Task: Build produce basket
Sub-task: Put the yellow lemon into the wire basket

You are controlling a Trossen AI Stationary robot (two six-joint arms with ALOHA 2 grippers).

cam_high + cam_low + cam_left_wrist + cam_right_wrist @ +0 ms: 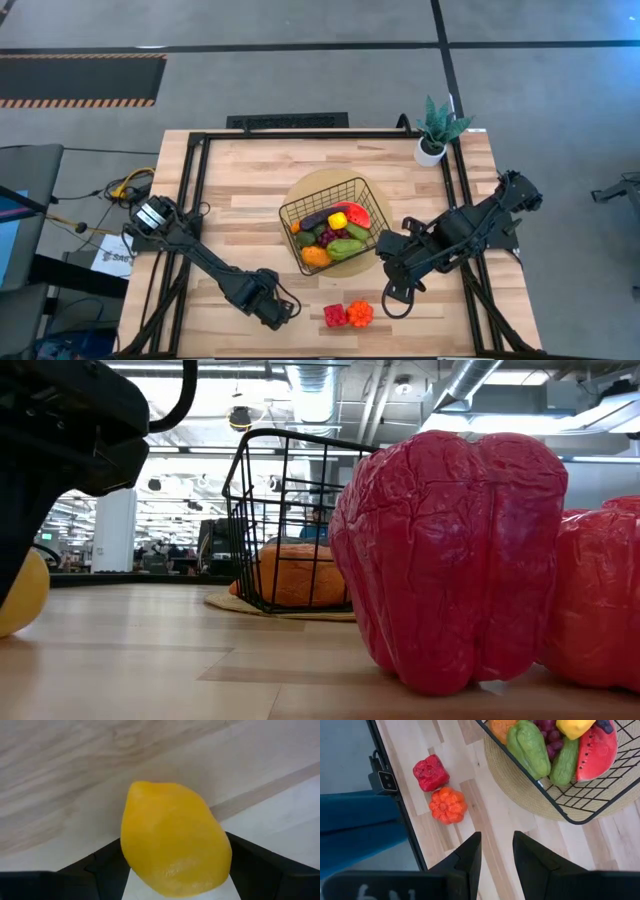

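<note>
The robot's left gripper should next grab the lemon [18, 595] by its rounded sides, to add it to the produce in the wire basket.
The black wire basket [284, 214] stands on a round tan mat [300, 188] mid-table and holds produce: a watermelon slice, grapes, green avocados, a yellow piece and an orange one. A red pepper [335, 316] and an orange pepper [360, 313] rest on the table near the front edge. A lemon [172, 835] lies on the wood left of them. My left gripper [272, 312] is open, pointing down, with a finger on either side of the lemon. My right gripper [496, 852] hangs open above the table between the basket and the peppers, with nothing between its fingers. My left gripper comes at the lemon from above, its two fingers [100, 867] flanking the lemon's sides. I cannot tell whether they touch it. The lemon [18, 595] rests on the table.
A potted green plant [437, 128] stands at the far right corner. A black frame rail [188, 200] runs along the table's sides. A small camera block [382, 780] sits at the front edge near the red pepper. Bare wood lies left of the basket.
</note>
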